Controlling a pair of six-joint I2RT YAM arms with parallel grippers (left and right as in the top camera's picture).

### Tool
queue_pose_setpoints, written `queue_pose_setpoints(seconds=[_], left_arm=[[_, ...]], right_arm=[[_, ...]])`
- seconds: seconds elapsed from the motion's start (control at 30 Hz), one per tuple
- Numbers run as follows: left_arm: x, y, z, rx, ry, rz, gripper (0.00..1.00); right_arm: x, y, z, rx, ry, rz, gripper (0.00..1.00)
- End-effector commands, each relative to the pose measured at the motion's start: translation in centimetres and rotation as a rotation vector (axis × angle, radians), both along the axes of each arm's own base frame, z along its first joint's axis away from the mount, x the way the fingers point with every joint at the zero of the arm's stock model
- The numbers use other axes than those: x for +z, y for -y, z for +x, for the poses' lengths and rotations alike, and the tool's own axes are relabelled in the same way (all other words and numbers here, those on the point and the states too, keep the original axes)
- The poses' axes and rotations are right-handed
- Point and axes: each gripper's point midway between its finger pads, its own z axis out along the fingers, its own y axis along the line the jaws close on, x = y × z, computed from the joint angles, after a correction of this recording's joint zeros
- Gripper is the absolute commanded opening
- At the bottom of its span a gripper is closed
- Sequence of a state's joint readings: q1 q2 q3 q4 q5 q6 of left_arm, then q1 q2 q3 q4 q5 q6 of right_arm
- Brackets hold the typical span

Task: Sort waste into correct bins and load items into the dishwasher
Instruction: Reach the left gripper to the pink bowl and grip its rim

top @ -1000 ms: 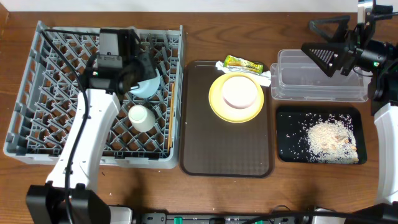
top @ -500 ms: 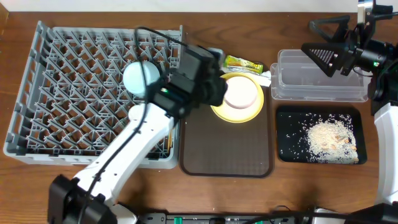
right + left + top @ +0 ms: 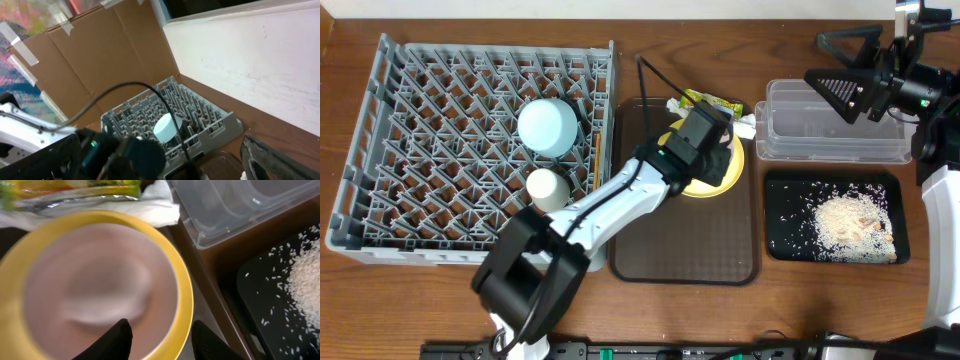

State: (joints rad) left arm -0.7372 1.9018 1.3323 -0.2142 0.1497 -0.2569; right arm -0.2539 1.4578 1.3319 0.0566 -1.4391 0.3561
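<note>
My left gripper grabs the pink dish (image 3: 90, 290) by its rim (image 3: 161, 339) next, one finger inside and one outside, to tip it over into the dish rack.
A pink dish (image 3: 90, 290) sits on a yellow plate (image 3: 182, 295) at the far end of the brown tray (image 3: 685, 240). My left gripper (image 3: 162, 340) is open, low over the plate, with one finger over the pink dish and the other outside the yellow rim. In the overhead view the left gripper (image 3: 705, 135) hides most of the plate (image 3: 725, 178). A light blue bowl (image 3: 547, 125) and a white cup (image 3: 546, 187) stand upside down in the grey dish rack (image 3: 380, 150). My right gripper (image 3: 825, 65) is open and empty, raised at the far right.
A green-yellow wrapper (image 3: 710, 100) and a white napkin (image 3: 750, 125) lie behind the plate. A clear plastic container (image 3: 835, 125) stands to the right of them. In front of it is a black tray (image 3: 785, 235) holding rice (image 3: 850, 220).
My left arm has swung from the dish rack rightward to the yellow plate. The light blue bowl stays in the rack. The right arm has not moved.
</note>
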Motion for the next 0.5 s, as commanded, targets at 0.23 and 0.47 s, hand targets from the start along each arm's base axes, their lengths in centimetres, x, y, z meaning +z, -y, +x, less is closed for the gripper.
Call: queue_pose_setpoints(seconds=[0.23,0.47], left_arm=[[-4.3,2.3,-0.4,-0.063,0.008,0.039,0.37],[-5.2,1.4,0.2,-0.027,0.024,0.088,0.31]], right_arm=[[0.0,0.3,0.1,-0.005,-0.003,0.001,0.99],[0.0,0.2,0.1,-0.005,-0.003,0.001,0.99]])
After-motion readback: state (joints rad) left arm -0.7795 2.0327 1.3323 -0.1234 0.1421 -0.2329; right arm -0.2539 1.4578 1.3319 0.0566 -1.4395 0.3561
